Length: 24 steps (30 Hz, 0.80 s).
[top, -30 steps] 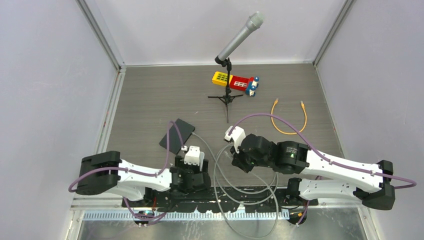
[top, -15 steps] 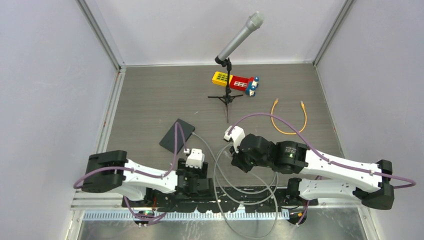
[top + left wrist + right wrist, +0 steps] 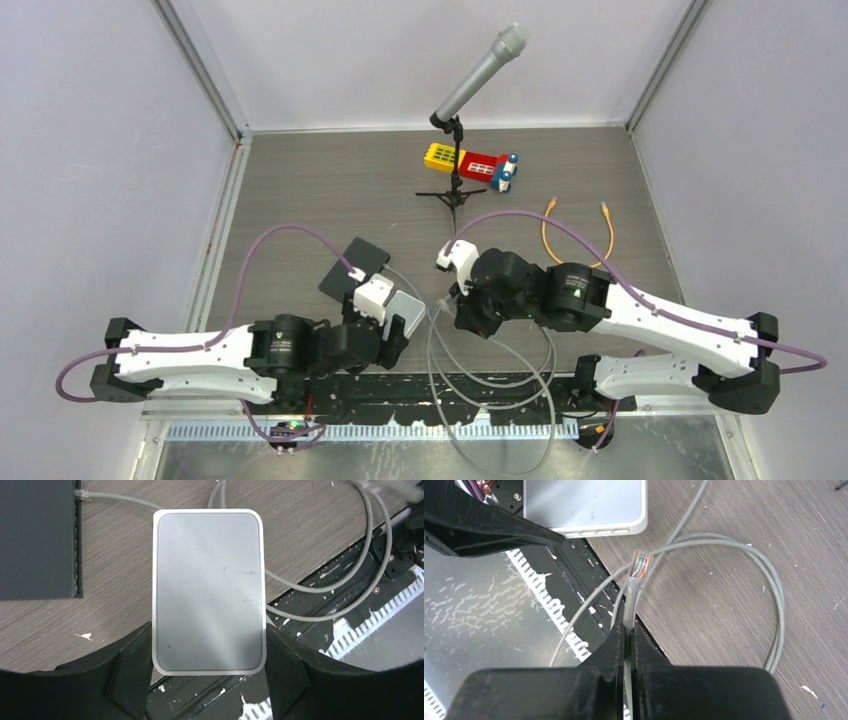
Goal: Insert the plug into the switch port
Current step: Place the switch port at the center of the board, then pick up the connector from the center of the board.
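My left gripper stays closed on the switch point(image 3: 208, 590) for now, since the switch hangs well above the table and would fall onto the table if I opened now. I should lower the switch about 14 cm first, then open my left gripper to let go.
The switch point(image 3: 208, 590) is a flat silver-grey box with rounded corners. My left gripper point(image 3: 208, 650) is shut on its near end, one finger pressed against each long side, and holds it above the table edge point(image 3: 405, 308). In the right wrist view the switch point(image 3: 584, 505) shows its port side point(image 3: 594, 530) towards the plug. The plug point(image 3: 640, 563) is clear, with coloured wires inside, on a grey cable. My right gripper point(image 3: 628, 630) is shut on that cable just behind the plug, a short gap from the ports. My right gripper point(image 3: 462, 305) sits right of the switch.
A flat black box point(image 3: 355, 268) lies left of the switch, with a grey cable plugged into it point(image 3: 82, 494). Grey cable loops point(image 3: 490, 380) lie over the near table edge and black rail. Further back stand a microphone stand point(image 3: 455, 190), toy bricks point(image 3: 470, 162) and an orange cable point(image 3: 577, 235).
My left arm has closed on and lifted the switch, which now sits tilted up between the fingers. My right gripper has shifted slightly left and back with the plug.
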### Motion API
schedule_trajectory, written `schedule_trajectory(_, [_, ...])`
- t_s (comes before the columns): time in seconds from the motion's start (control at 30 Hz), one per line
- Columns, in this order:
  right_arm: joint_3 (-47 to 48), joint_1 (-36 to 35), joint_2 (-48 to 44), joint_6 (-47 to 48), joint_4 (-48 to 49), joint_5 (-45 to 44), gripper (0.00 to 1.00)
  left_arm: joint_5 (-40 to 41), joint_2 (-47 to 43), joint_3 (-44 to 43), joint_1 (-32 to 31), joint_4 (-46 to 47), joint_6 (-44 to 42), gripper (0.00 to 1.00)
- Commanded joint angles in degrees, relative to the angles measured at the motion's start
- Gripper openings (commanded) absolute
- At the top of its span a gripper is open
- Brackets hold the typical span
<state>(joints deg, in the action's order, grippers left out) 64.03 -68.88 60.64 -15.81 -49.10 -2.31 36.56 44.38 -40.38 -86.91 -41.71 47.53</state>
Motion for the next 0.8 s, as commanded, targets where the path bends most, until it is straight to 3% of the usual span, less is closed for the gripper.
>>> schedule_trajectory(0.0, [4.7,0.0,3.4,-0.7,-3.6,4.4,0.0,-4.9,4.1,-7.4,1.3,-2.9,-7.9,0.0])
schedule_trajectory(0.2, [5.7,0.0,4.5,-2.0,-4.4,5.2,0.01,-10.2,7.7,-11.1,4.8,-0.1,-12.2,0.0])
schedule_trajectory(0.53, [3.1,0.0,4.3,-3.8,-4.1,4.8,0.01,-11.0,8.0,-11.0,6.5,0.3,-13.6,0.0])
schedule_trajectory(0.63, [2.1,0.0,3.0,-4.5,-2.7,2.9,0.01,-5.7,7.0,-5.3,6.7,-0.1,-8.3,0.0])
schedule_trajectory(0.77, [0.4,0.0,1.8,-4.6,-0.5,2.6,0.0,1.9,2.0,8.2,6.0,4.0,5.4,0.0])
